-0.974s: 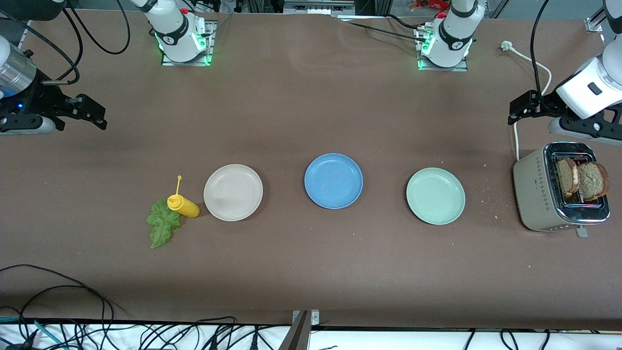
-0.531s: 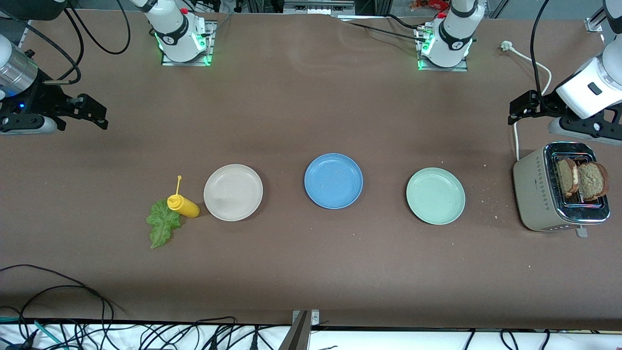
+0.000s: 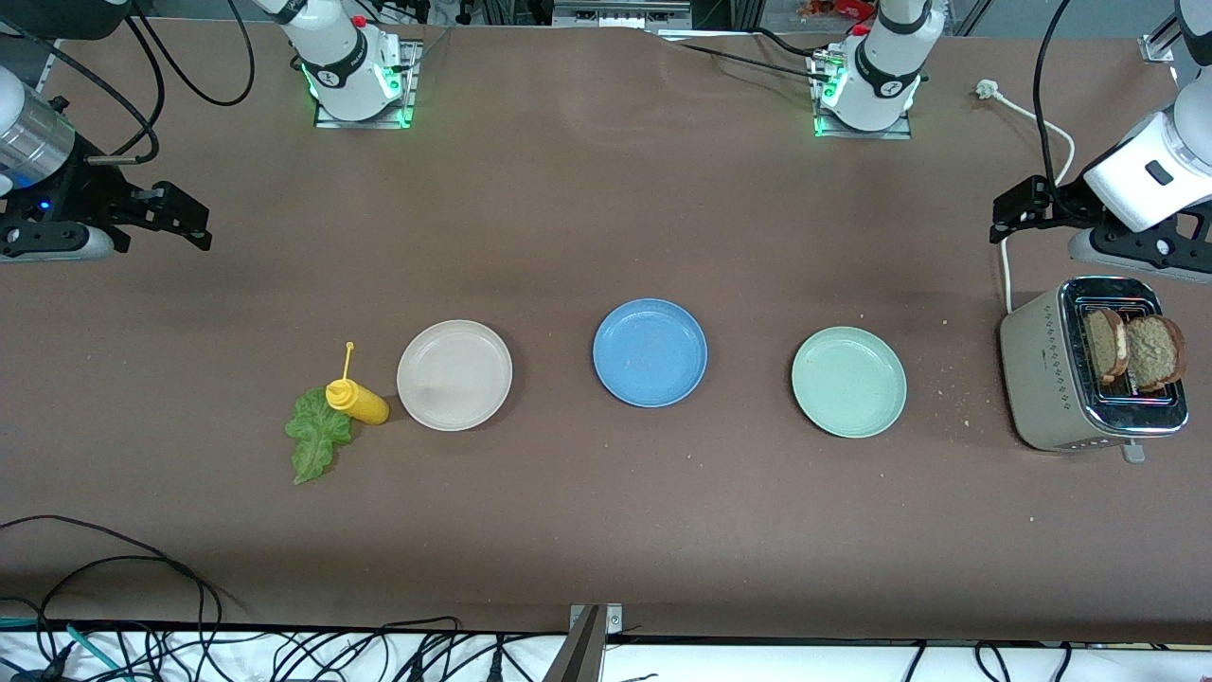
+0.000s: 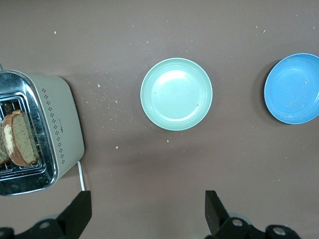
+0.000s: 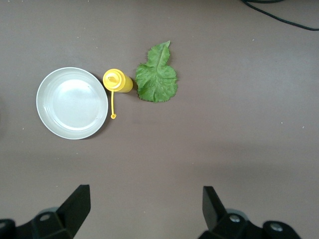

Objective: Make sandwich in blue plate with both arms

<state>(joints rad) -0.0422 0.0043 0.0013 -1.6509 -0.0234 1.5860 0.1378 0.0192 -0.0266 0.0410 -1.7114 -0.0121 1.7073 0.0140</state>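
Observation:
Next, my left gripper takes hold of a bread slice by its exposed top crust [image 3: 1103, 316]. That starts the sandwich on the blue plate [image 3: 650, 352].
The blue plate [image 3: 650, 352] [image 4: 293, 88] lies mid-table with nothing on it. Two brown bread slices [image 3: 1153, 352] [image 4: 20, 137] stand upright in the toaster's slots at the left arm's end. A green lettuce leaf [image 3: 315, 438] [image 5: 157, 79] lies flat on the table toward the right arm's end. My left gripper [image 3: 1002, 220] [image 4: 147, 199] hangs open over the table next to the toaster, holding nothing. My right gripper [image 3: 201, 227] [image 5: 144, 191] hangs open over bare table at the right arm's end, also holding nothing.
A yellow squeeze bottle [image 3: 356, 400] [image 5: 117, 81] lies touching the lettuce, beside a beige plate [image 3: 454, 375] [image 5: 72, 103]. A pale green plate [image 3: 848, 382] [image 4: 176, 94] sits between the blue plate and the beige toaster [image 3: 1042, 379] [image 4: 60, 129]. Crumbs are scattered round it.
The right gripper has moved slightly to the right over the table. The left gripper and everything on the table have stayed put.

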